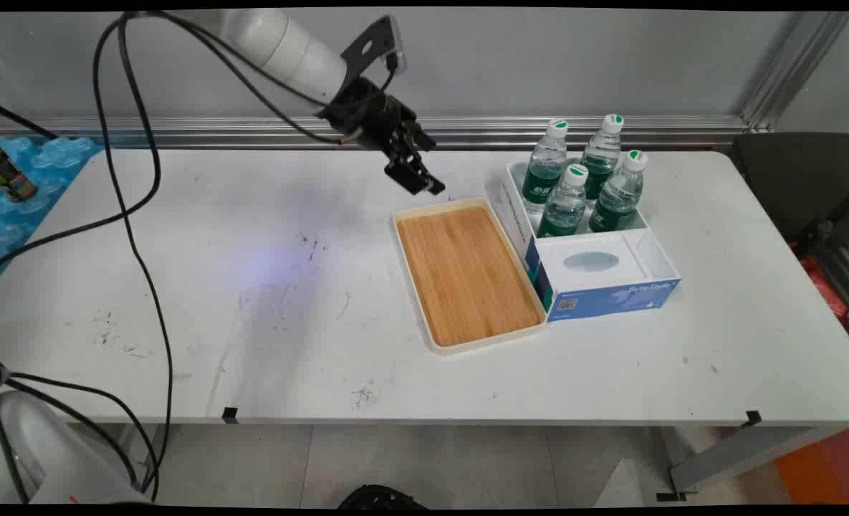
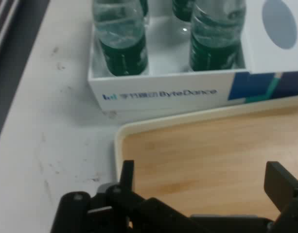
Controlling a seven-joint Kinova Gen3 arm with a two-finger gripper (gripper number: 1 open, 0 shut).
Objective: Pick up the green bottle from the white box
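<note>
A water bottle needs to go on the wooden tray (image 1: pixel 471 275), so my gripper will next grab the bottle by its clear upper body (image 1: pixel 547 155) above the green label.
My gripper (image 1: pixel 424 183) hangs open and empty just above the far left corner of a cream tray (image 1: pixel 424 308) with a wooden floor. In the hand view its two black fingertips (image 2: pixel 127 171) stand wide apart over the tray's wooden floor (image 2: pixel 212 160), gripper (image 2: pixel 202 177) holding nothing. Right of the tray stands a white and blue box (image 1: pixel 610 297). Several green-labelled water bottles (image 1: pixel 564 201) with white caps stand in its far half, and a tissue pack with an oval slot (image 1: pixel 590 261) fills its near half. The bottles (image 2: pixel 120 39) and the box wall (image 2: pixel 158 94) show ahead of the fingers.
Black cables (image 1: pixel 137 215) hang from the arm over the table's left half. Blue packaging with a can (image 1: pixel 8 175) lies off the table's far left edge. A dark chair (image 1: pixel 800 183) stands past the right end. The wall rail runs close behind the gripper.
</note>
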